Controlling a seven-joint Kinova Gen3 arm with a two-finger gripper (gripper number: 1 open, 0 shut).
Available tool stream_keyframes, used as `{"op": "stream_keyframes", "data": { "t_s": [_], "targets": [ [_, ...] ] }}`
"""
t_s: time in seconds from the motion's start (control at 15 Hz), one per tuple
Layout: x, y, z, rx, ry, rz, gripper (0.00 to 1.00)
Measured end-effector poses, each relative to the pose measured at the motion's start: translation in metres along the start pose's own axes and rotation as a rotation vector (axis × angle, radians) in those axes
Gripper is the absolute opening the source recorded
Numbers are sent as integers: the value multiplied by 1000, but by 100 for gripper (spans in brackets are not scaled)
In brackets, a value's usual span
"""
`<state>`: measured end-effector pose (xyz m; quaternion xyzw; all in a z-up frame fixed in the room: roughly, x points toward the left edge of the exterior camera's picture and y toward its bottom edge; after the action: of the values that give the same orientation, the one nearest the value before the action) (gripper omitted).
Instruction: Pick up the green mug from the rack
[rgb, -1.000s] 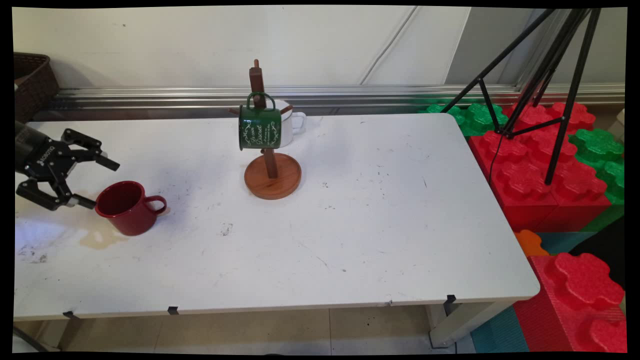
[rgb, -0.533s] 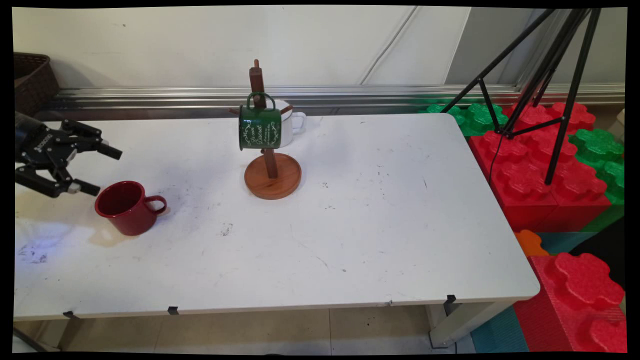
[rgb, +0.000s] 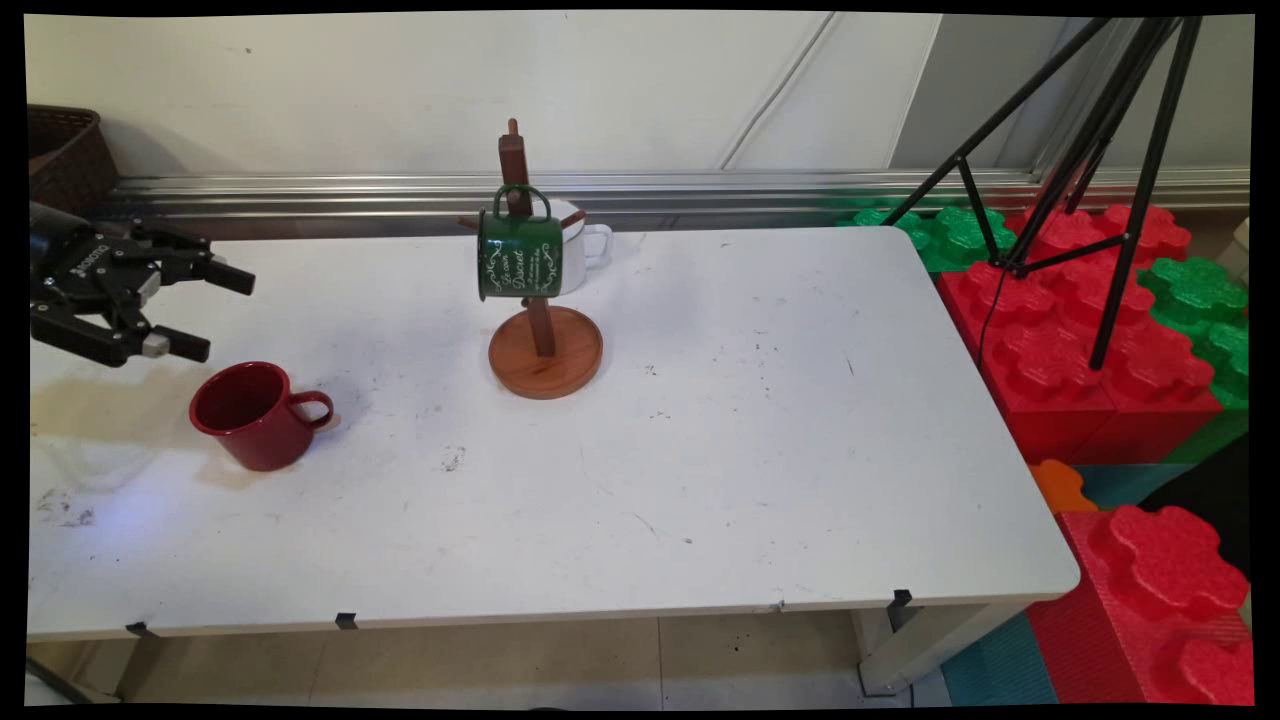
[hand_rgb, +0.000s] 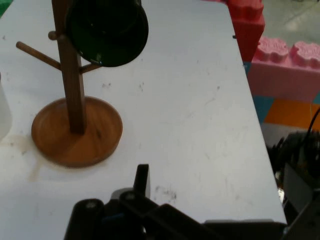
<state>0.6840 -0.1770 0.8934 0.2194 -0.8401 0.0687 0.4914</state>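
Observation:
The green mug's handle (rgb: 521, 190) will stay free to slip off the mug tree's peg, as my gripper will next grab the green mug by its side at its open rim (rgb: 487, 258).
My black gripper (rgb: 214, 314) hangs open at the table's left side, above and to the left of a red mug (rgb: 256, 415), apart from it and holding nothing. The red mug stands upright on the white table (rgb: 760, 450) with its handle to the right. A wooden mug tree (rgb: 542, 345) stands mid-table with a green mug (rgb: 519, 255) hung on a peg and a white mug (rgb: 583, 250) behind it. In the hand view the mug tree (hand_rgb: 75, 130) and the green mug (hand_rgb: 107, 31) lie ahead, and one fingertip (hand_rgb: 142, 180) rises from the bottom edge.
A dark wicker basket (rgb: 62, 160) sits at the back left by the wall. A black tripod (rgb: 1090, 150) stands over large red and green foam blocks (rgb: 1080, 330) off the table's right edge. A metal rail (rgb: 700, 190) runs along the wall.
The gripper has risen and drawn back from the red mug's rim, staying open. The mugs and the mug tree have not moved.

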Motion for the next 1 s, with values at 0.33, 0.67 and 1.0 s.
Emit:
{"op": "stream_keyframes", "data": {
  "t_s": [0.33, 0.67, 1.0],
  "targets": [
    [5, 0, 7, -15, 55, -14, 100],
    [12, 1, 13, -24, 98, -20, 100],
    [23, 1, 25, -30, 146, -27, 100]
  ]
}}
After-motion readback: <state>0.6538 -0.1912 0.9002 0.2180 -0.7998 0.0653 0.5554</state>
